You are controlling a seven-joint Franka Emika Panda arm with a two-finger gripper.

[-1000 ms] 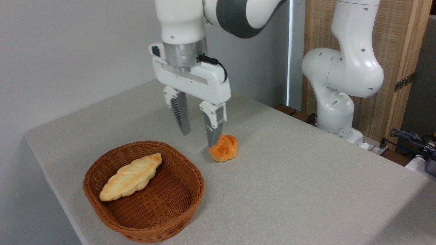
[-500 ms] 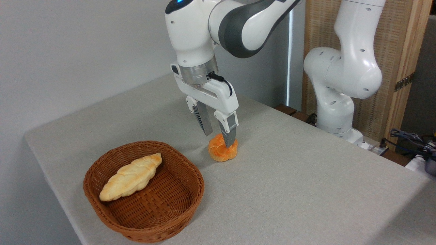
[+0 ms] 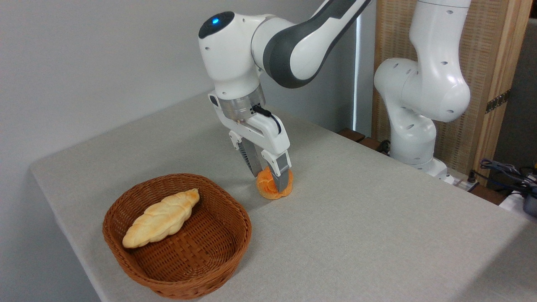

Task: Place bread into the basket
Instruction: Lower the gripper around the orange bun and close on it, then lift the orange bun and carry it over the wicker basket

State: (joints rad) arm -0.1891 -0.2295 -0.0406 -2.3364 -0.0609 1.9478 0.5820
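I should next use my gripper to grab the bread (image 3: 266, 188) by its round sides, so that it can go into the basket (image 3: 191, 280).
The bread (image 3: 266, 188), a small orange-golden knotted bun, sits on the grey table just right of the basket. My gripper (image 3: 270, 181) has come down over it, one finger behind the bun and the other finger (image 3: 283, 174) in front, covering part of its top. The jaws stand open around the bun, which does not look squeezed. The basket (image 3: 191, 280), round brown wicker, stands near the table's front left corner, a hand's width from the bun.
A long pale-yellow braided loaf (image 3: 161, 218) lies inside the basket's left half. The arm's white base (image 3: 419, 105) rises at the table's far right edge, with cables (image 3: 503, 172) beside it. The table edge (image 3: 63, 201) runs close to the basket's left side.
The gripper moved right and away from the basket, then dropped lower, so its fingers now straddle the bun instead of hovering above it. The bun and basket have not moved.
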